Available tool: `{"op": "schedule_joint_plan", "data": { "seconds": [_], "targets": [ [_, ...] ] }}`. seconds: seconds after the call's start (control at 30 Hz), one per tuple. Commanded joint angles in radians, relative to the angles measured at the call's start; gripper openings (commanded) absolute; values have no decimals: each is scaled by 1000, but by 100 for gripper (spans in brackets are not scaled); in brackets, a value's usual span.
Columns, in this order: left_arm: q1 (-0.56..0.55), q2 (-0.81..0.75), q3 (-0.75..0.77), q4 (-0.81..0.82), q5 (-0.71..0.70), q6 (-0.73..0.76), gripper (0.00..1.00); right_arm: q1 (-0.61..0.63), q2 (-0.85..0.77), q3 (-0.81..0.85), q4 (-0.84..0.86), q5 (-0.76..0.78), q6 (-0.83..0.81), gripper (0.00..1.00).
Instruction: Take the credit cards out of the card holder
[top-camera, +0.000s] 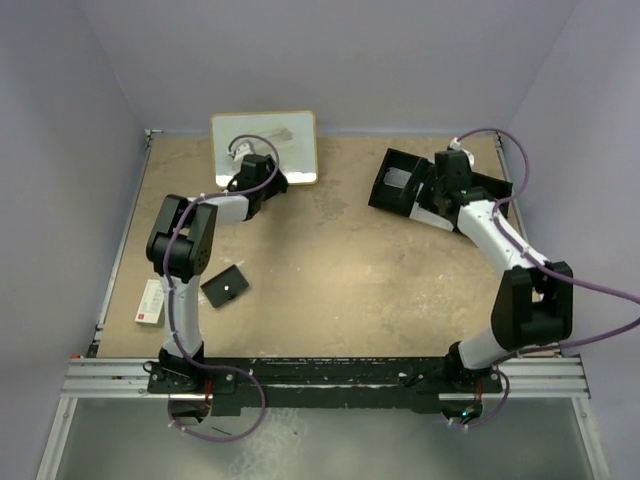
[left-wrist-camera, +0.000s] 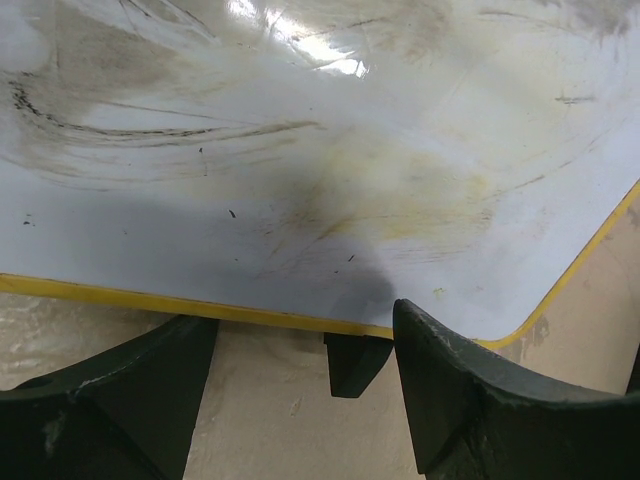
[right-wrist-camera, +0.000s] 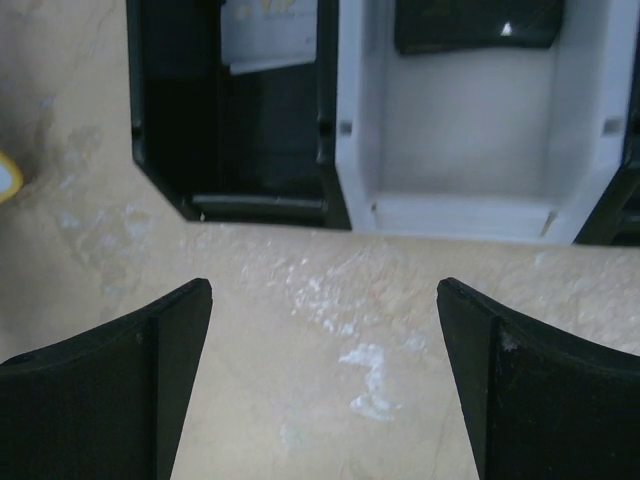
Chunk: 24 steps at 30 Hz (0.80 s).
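Observation:
The right gripper grabs the tray by its side between the black and white sections next, which leaves the tray's sections free for cards.
The card holder (top-camera: 226, 286), a small flat black wallet with a white snap dot, lies shut on the table near the left arm's base. It shows in neither wrist view. A white-and-red card (top-camera: 151, 302) lies by the table's left edge. My left gripper (top-camera: 273, 183) (left-wrist-camera: 305, 395) is open and empty at the near edge of a white board. My right gripper (top-camera: 443, 192) (right-wrist-camera: 325, 375) is open and empty over bare table, just in front of the tray.
The white board with a yellow rim (top-camera: 265, 140) (left-wrist-camera: 320, 150) lies at the back left, smudged. The black-and-white three-compartment tray (top-camera: 400, 185) (right-wrist-camera: 350, 150) stands at the back right. A white card (right-wrist-camera: 265, 40) lies in its black section, a dark flat thing (right-wrist-camera: 475, 25) in its white one.

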Motion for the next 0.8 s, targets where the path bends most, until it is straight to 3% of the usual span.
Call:
{"op": "schedule_joint_plan", "data": {
  "seconds": [0.0,0.13,0.27,0.77],
  "targets": [
    [28,45,50,-38,56,34,69,-48,109,119,-27,60,-119,92],
    [34,33,50,-50,72,62,70,-54,233,235,-60,54,-150,80],
    [36,18,64,-104,73,112,71,-54,294,282,-59,52,-171,74],
    [35,-156,-90,-124,102,142,74,-54,409,318,-15,76,-248,40]
  ]
}}
